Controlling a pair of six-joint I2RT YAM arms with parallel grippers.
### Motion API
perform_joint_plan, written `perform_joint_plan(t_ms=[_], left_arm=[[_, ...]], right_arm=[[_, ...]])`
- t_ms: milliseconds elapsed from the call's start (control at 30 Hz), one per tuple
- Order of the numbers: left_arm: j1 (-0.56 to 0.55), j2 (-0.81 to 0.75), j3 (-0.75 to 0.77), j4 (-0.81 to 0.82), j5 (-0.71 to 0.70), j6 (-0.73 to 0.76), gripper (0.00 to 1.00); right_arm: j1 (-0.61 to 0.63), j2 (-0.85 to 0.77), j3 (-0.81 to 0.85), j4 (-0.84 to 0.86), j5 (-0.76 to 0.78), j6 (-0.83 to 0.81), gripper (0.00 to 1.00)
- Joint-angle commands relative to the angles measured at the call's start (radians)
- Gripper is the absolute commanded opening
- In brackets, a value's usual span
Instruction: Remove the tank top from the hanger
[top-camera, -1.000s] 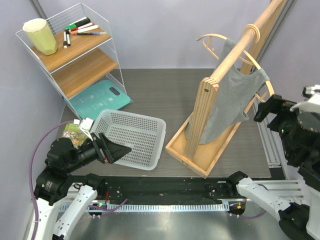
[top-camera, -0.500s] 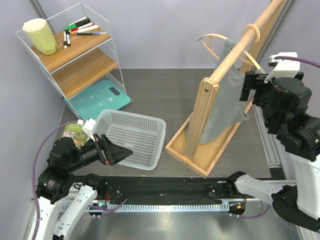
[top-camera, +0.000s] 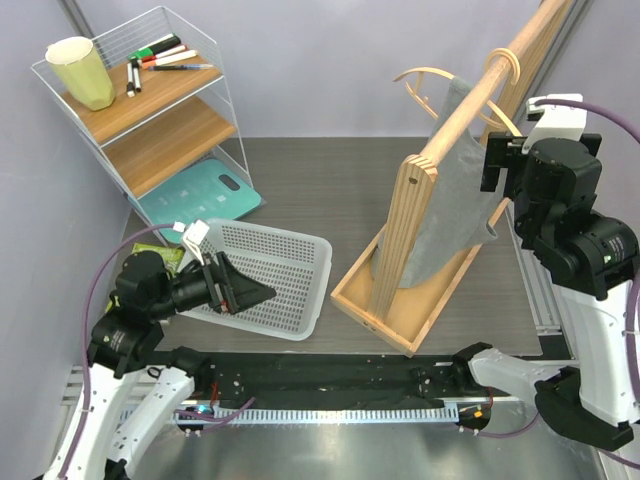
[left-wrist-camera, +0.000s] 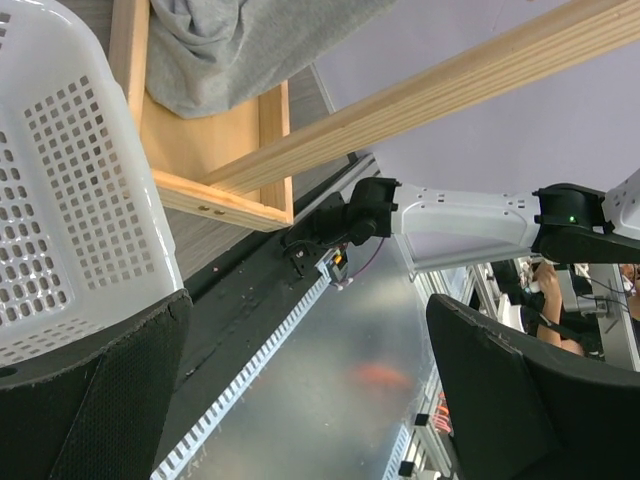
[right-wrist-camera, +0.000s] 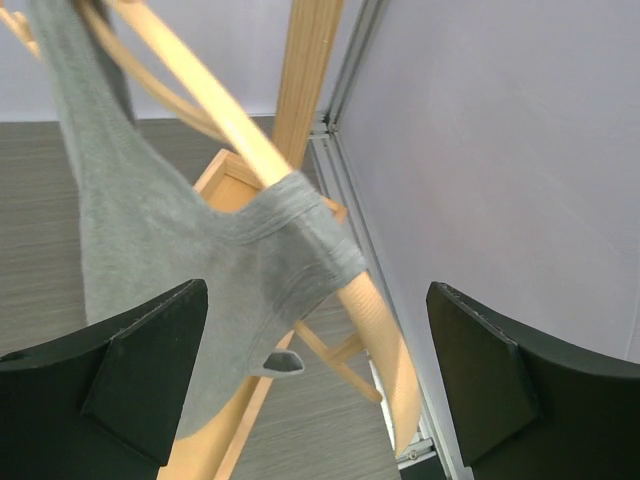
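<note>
My right gripper is about to grab the hanger by its bare arm end beyond the strap (right-wrist-camera: 384, 351). The tank top's other strap is left for my left gripper to take off.
The grey tank top (top-camera: 455, 190) hangs limp from a curved pale-wood hanger (top-camera: 505, 124) on the wooden rail (top-camera: 480, 95). My right gripper (top-camera: 497, 165) is open, held high at the right end of that hanger, beside the top's right strap. In the right wrist view the right gripper (right-wrist-camera: 315, 385) is open and empty. The tank top (right-wrist-camera: 150, 230) and the hanger arm (right-wrist-camera: 376, 331) lie between and beyond its fingers, not touching them. My left gripper (top-camera: 243, 295) is open and empty, low over the white basket. In the left wrist view the left gripper (left-wrist-camera: 305, 400) holds nothing.
A white perforated basket (top-camera: 270, 265) sits left of centre. The wooden rack's base tray (top-camera: 400, 310) stands at centre right, holding the top's hem. A wire shelf (top-camera: 150, 100) with a cup and pens is at back left, with a teal cutting board (top-camera: 195, 200) below it.
My right arm has risen and swung left, bringing its open gripper up to the hanger's right end. My left gripper has shifted slightly right over the basket.
</note>
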Motion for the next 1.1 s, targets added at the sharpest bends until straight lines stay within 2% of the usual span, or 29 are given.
perform_joint_plan(t_ms=[0, 233, 367, 567, 667, 800, 833, 1000, 1067], left_arm=[[0.003, 0.053, 0.022, 0.079, 0.078, 0.013, 1.0], [0.005, 0.12, 0.054, 0.087, 0.128, 0.042, 1.0], [0.003, 0.144, 0.059, 0.088, 0.145, 0.055, 1.0], [0.005, 0.168, 0.066, 0.1, 0.181, 0.064, 1.0], [0.003, 0.191, 0.072, 0.156, 0.197, 0.035, 1.0], [0.005, 0.232, 0.069, 0.295, 0.219, -0.028, 1.0], [0.003, 0.249, 0.069, 0.315, 0.222, -0.039, 0.99], [0.005, 0.295, 0.075, 0.421, 0.254, -0.083, 0.96], [0.005, 0.308, 0.091, 0.429, 0.257, -0.077, 0.95]], right_arm=[[-0.123, 0.019, -0.008, 0.063, -0.14, -0.012, 0.95], [-0.241, -0.006, -0.06, 0.095, -0.402, 0.057, 0.94], [-0.255, -0.035, -0.123, 0.132, -0.475, 0.084, 0.87], [-0.259, -0.11, -0.224, 0.19, -0.505, 0.124, 0.75], [-0.261, -0.13, -0.255, 0.211, -0.533, 0.135, 0.65], [-0.259, -0.153, -0.288, 0.23, -0.539, 0.133, 0.61], [-0.259, -0.159, -0.29, 0.23, -0.539, 0.135, 0.56], [-0.261, -0.187, -0.325, 0.251, -0.533, 0.141, 0.46], [-0.259, -0.214, -0.347, 0.288, -0.518, 0.143, 0.37]])
